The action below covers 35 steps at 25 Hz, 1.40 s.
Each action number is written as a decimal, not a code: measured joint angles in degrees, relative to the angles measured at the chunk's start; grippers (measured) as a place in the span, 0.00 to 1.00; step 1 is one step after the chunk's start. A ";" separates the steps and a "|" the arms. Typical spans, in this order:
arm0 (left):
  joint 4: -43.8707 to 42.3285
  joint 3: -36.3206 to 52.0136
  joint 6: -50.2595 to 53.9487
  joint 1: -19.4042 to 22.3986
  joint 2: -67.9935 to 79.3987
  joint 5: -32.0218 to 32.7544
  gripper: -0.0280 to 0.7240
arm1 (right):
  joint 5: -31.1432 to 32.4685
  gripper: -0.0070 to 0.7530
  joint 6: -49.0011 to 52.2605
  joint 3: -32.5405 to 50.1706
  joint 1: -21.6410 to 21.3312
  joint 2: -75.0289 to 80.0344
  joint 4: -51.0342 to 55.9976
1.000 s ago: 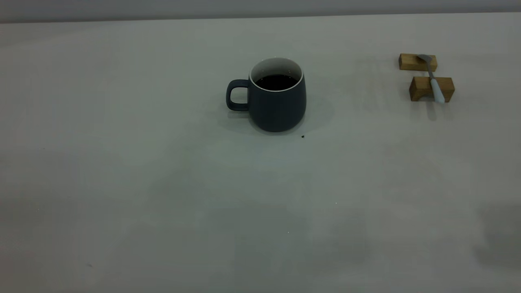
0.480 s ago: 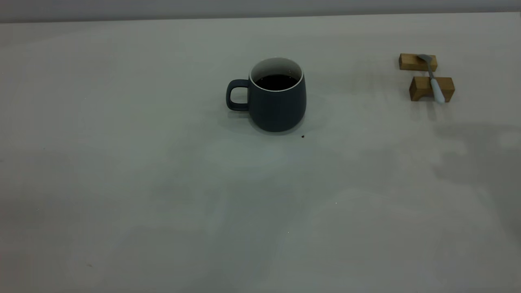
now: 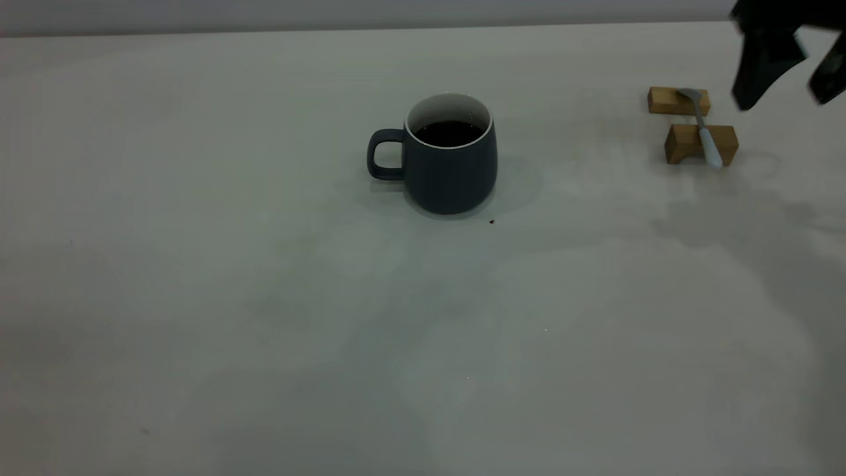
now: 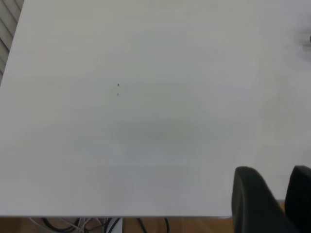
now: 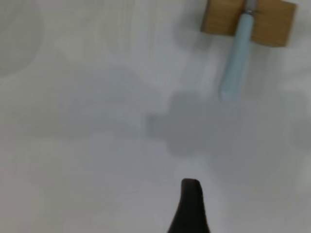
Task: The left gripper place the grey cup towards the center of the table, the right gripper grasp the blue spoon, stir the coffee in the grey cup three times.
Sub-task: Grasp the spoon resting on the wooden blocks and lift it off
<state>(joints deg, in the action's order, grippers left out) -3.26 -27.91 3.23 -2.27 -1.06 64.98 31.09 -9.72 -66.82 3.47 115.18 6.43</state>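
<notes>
The blue spoon has to stir the coffee with the blue spoon's metal bowl [image 3: 689,92], which should stay free, so my right gripper should next grab the spoon by its pale handle [image 3: 710,147].
The grey cup [image 3: 451,173] stands upright near the middle of the table [image 3: 198,277], handle to the left, with dark coffee [image 3: 449,133] inside. The blue spoon [image 3: 703,129] lies across two wooden blocks at the far right, pale handle toward the near side. My right gripper [image 3: 786,92] hangs open above and just right of the spoon, holding nothing. In the right wrist view the spoon handle [image 5: 235,63] shows ahead of one finger [image 5: 190,206]. My left gripper [image 4: 273,171] is mostly closed over bare table near an edge, away from the cup.
Two small wooden blocks [image 3: 679,101] [image 3: 687,144] carry the spoon. A tiny dark speck [image 3: 491,221] lies just in front of the cup. The right arm's shadow falls on the table below the blocks.
The right gripper has come into the exterior view at the top right, and its shadow has spread leftward toward the blocks. Cup and spoon have not moved.
</notes>
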 joint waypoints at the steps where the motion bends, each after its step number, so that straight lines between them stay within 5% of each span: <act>1: 0.00 0.00 0.00 0.00 0.00 0.00 0.36 | 0.23 0.92 0.00 -1.41 0.00 1.95 0.00; 17: 0.00 0.00 0.00 0.00 0.00 0.00 0.36 | 8.75 0.91 -0.06 -19.50 0.00 19.65 -2.83; 35: 0.00 0.00 0.00 0.00 0.00 0.00 0.36 | 3.10 0.87 1.60 -21.22 0.00 24.99 -5.12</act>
<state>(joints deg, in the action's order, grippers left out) -3.26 -27.91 3.23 -2.27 -1.06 64.98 34.19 -8.12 -88.04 3.47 140.17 1.31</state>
